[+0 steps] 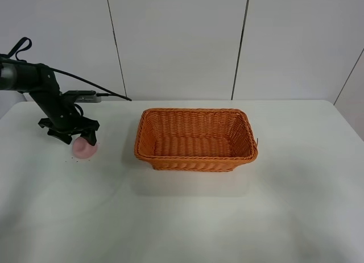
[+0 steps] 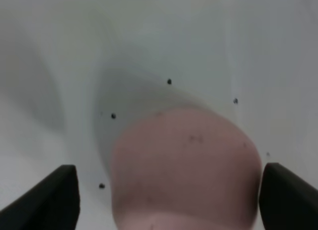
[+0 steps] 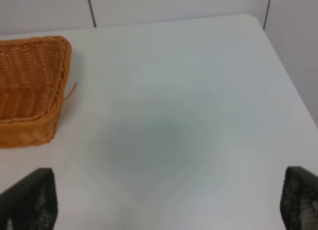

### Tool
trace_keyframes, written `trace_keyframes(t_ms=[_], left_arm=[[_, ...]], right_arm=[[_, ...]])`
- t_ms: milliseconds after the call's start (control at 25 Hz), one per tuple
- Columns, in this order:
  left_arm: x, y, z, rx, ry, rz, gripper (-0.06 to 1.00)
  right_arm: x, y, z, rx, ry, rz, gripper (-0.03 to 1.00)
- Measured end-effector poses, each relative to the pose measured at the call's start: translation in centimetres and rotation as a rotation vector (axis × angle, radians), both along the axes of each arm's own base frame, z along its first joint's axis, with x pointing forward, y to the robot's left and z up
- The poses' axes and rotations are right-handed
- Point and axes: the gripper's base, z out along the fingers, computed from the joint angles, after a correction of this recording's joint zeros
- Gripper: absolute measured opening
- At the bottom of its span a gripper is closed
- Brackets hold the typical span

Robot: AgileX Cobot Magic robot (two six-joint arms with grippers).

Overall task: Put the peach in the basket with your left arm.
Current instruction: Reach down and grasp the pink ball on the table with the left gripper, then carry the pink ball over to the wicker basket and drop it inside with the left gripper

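Note:
Next, my left gripper grabs the pale-pink peach by its rounded body (image 1: 84, 150) (image 2: 185, 173) to put the peach in the basket.
The pale-pink peach (image 1: 85, 149) lies on the white table, left of the orange wicker basket (image 1: 193, 162). My left gripper (image 1: 78, 139) is down over the peach, open. In the left wrist view the peach (image 2: 184, 165) fills the space between the two dark fingertips (image 2: 47, 200), with a gap on one side and the other finger close to its edge. My left gripper (image 2: 169, 197) is not closed on it. My right gripper (image 3: 166, 200) is open and empty above bare table, with the basket's corner (image 3: 30, 91) to one side. The right arm does not show in the exterior high view.
The white table (image 1: 182, 217) ends at a white panelled wall at the back. A black cable (image 1: 85, 78) trails from the left arm toward the wall. Small dark specks (image 2: 169, 81) dot the table around the peach.

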Motion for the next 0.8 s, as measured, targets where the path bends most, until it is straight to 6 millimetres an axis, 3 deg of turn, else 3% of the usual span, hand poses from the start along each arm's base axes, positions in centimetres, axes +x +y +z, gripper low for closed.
trace_keyframes(t_ms=[360,440,560,640,800], left_arm=[[0.0,-0.2,-1.6,-0.025,0.034,0.019,0.82],[0.0,-0.2,-1.7,-0.026,0.039,0.018,0.73],[-0.1,-0.2,-1.6,-0.026,0.048,0.016,0.36],[0.1,-0.2,-0.8,-0.03,0.053,0.011,0.19],[0.8,-0.3,1.9,-0.039,0.049,0.003,0.13]], right_arm=[[0.0,0.0,0.0,0.0,0.0,0.0,0.69],[0.0,0.0,0.0,0.0,0.0,0.0,0.69],[0.0,0.0,0.0,0.0,0.0,0.0,0.69],[0.0,0.0,0.0,0.0,0.0,0.0,0.69],[0.0,0.0,0.0,0.0,0.0,0.0,0.69]])
